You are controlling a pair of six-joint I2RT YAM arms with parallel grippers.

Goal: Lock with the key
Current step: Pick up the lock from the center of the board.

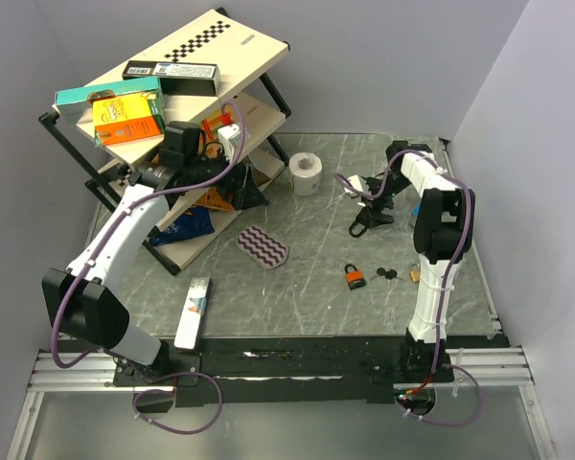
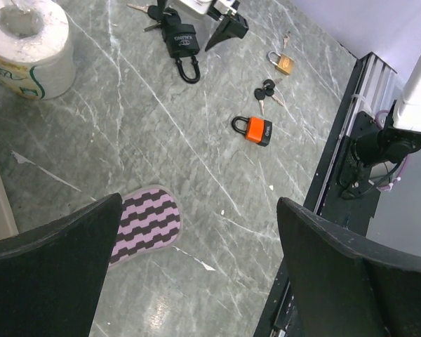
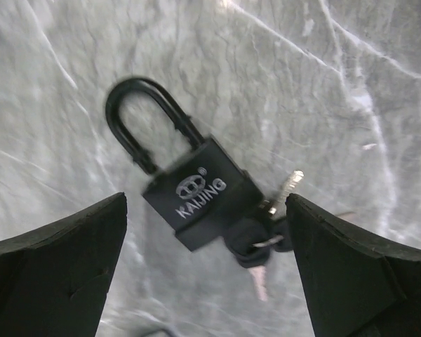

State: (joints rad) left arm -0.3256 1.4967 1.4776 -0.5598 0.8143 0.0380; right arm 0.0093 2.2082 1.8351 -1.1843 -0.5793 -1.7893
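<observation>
The right gripper isn't ready to close on the black padlock yet and should lower first: its fingertips stop above the padlock in the right wrist view.
A black padlock (image 3: 200, 193) marked KAIJING lies flat on the grey marble table, with a black-headed key (image 3: 256, 242) at its bottom end and a second key on the ring. It also shows in the left wrist view (image 2: 181, 43). My right gripper (image 3: 205, 199) is open and hovers just above it, one finger on each side; in the top view this gripper (image 1: 369, 218) covers most of the lock. My left gripper (image 2: 198, 203) is open and empty, held high by the shelf (image 1: 232, 144).
An orange padlock (image 1: 355, 278), loose black-headed keys (image 1: 387, 275) and a small brass padlock (image 1: 415, 273) lie near the right arm. A toilet roll (image 1: 307, 172), a striped pad (image 1: 263, 246), a white bar (image 1: 194, 311) and a loaded tilted shelf rack (image 1: 172, 96) stand left.
</observation>
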